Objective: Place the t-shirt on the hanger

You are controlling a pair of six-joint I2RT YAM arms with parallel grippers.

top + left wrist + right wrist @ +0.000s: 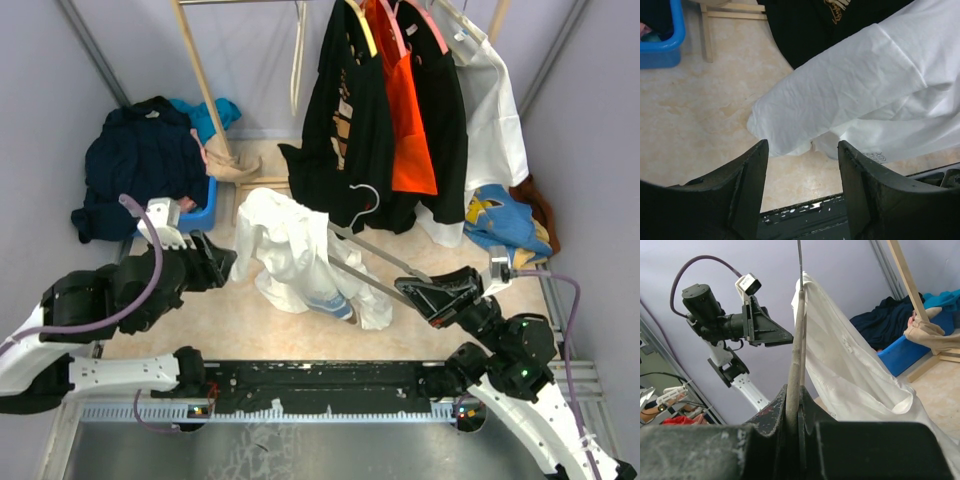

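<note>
Next, my left gripper grabs the white t-shirt by its sleeve point(246, 253), away from the hanger's bare arm, to draw the white t-shirt onto the hanger.
The white t-shirt point(285, 245) hangs draped over one end of the hanger point(385, 257), and a bit of blue print shows at its lower edge. The silver hook point(368, 195) points toward the rack. My right gripper point(415, 290) is shut on the hanger's bare grey arm point(799, 340), holding it above the floor, with the t-shirt point(845, 365) falling to the left of it. My left gripper point(222, 262) stands open just left of the t-shirt. A white sleeve point(840, 95) ends just beyond the left gripper point(802, 145), and nothing is between its fingers point(752, 180).
A clothes rack at the back carries dark, orange and white garments point(400, 120) on wooden posts point(205, 85). A blue bin point(200, 215) with navy clothes point(140, 165) sits at the left. A blue-and-yellow garment point(500, 220) lies at the right. The black base rail point(320, 380) runs along the near edge.
</note>
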